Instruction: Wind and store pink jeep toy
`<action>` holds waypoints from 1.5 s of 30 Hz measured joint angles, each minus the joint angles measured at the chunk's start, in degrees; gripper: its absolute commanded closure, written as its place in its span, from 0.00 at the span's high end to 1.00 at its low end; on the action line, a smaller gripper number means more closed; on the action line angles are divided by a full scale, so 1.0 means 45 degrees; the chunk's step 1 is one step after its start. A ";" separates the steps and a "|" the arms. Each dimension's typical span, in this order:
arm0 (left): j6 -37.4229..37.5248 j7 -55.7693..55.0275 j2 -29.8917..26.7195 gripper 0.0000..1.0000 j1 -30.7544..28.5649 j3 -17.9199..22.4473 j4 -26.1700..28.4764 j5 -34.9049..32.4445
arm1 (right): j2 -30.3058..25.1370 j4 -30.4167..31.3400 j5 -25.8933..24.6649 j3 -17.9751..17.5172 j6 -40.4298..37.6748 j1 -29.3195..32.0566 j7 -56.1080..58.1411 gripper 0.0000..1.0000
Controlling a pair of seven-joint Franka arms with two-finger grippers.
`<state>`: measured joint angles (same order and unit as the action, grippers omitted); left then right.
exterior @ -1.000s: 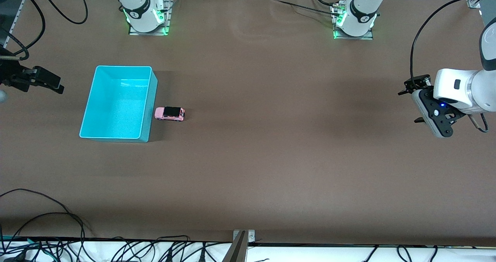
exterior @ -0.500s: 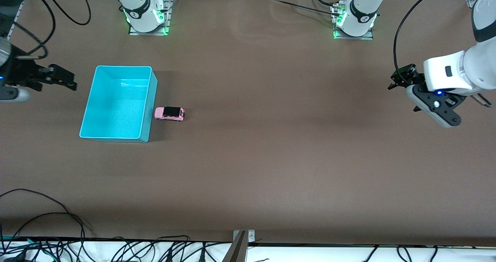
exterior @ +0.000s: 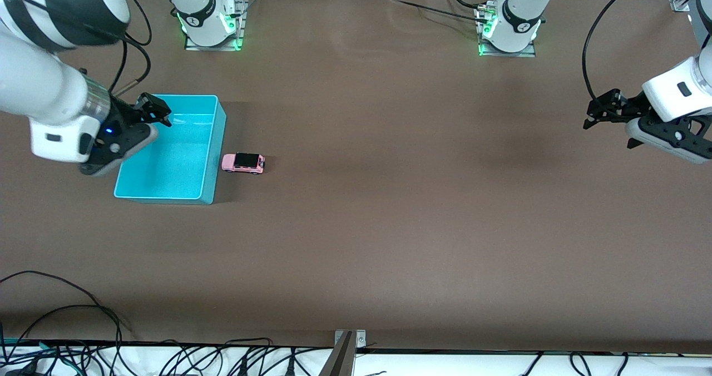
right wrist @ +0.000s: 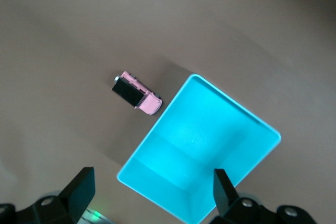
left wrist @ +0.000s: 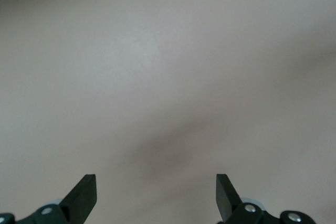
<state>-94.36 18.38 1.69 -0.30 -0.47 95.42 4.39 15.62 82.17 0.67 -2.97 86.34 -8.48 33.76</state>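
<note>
My right gripper grabs the jeep by its black roof's long sides next, to store the pink jeep toy in the cyan bin (exterior: 216,159).
The pink jeep toy (exterior: 243,163) stands on its wheels on the brown table, close beside the cyan bin (exterior: 216,159) on the side toward the left arm's end. In the right wrist view the jeep (right wrist: 137,94) lies beside one long side of the bin (right wrist: 239,109), apart from it. My right gripper (exterior: 158,110) hangs open over the bin's back left corner and holds nothing (right wrist: 153,177). My left gripper (exterior: 598,112) hovers open over bare table at the left arm's end, and its wrist view shows only tabletop between the fingers (left wrist: 156,182).
The bin has nothing in it. Both arm bases (exterior: 210,20) (exterior: 510,25) stand at the table's edge farthest from the front camera. Loose cables (exterior: 67,315) and a metal bracket (exterior: 349,340) line the near edge.
My right arm has swung in from the table's end to over the bin's corner. My left gripper shifted slightly back toward its end of the table. The jeep has not moved.
</note>
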 measured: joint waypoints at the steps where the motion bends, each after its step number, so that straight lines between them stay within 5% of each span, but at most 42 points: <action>1: -0.0002 -0.0351 -0.0134 1.00 0.0055 0.0009 0.0132 0.0000 | 0.0153 0.0118 0.0103 0.0003 0.0029 0.0004 0.0603 1.00; 9: -0.0002 -0.2086 -0.0673 1.00 0.1455 0.0980 0.0727 0.0000 | 0.1139 0.1813 0.0377 0.0010 0.1971 0.0014 0.4767 1.00; 18: 0.0066 -0.2220 -0.0561 1.00 0.1632 0.1401 0.0633 0.0000 | 0.1200 0.4712 0.0411 -0.0598 0.5700 -0.0039 0.6536 1.00; 35: 0.0668 -0.2276 0.0163 1.00 0.0056 -0.0141 -0.0292 0.0000 | 0.0911 0.9712 0.0404 -0.1491 1.2293 -0.0168 0.6816 1.00; 39: 0.0786 -0.2276 0.0154 1.00 0.0042 -0.0159 -0.0291 -0.0011 | 0.0924 1.0048 0.0403 -0.1500 1.2823 -0.0244 0.6987 0.86; 45: 0.0712 -0.2276 -0.0038 1.00 0.0041 -0.0228 -0.0122 -0.0387 | 0.1069 1.0139 0.0320 -0.1500 1.3327 -0.0290 0.7219 0.42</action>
<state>-91.16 8.14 1.52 -0.12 -1.50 94.87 2.65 20.43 127.80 2.11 -9.72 146.31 -9.78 66.24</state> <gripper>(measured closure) 0.000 0.189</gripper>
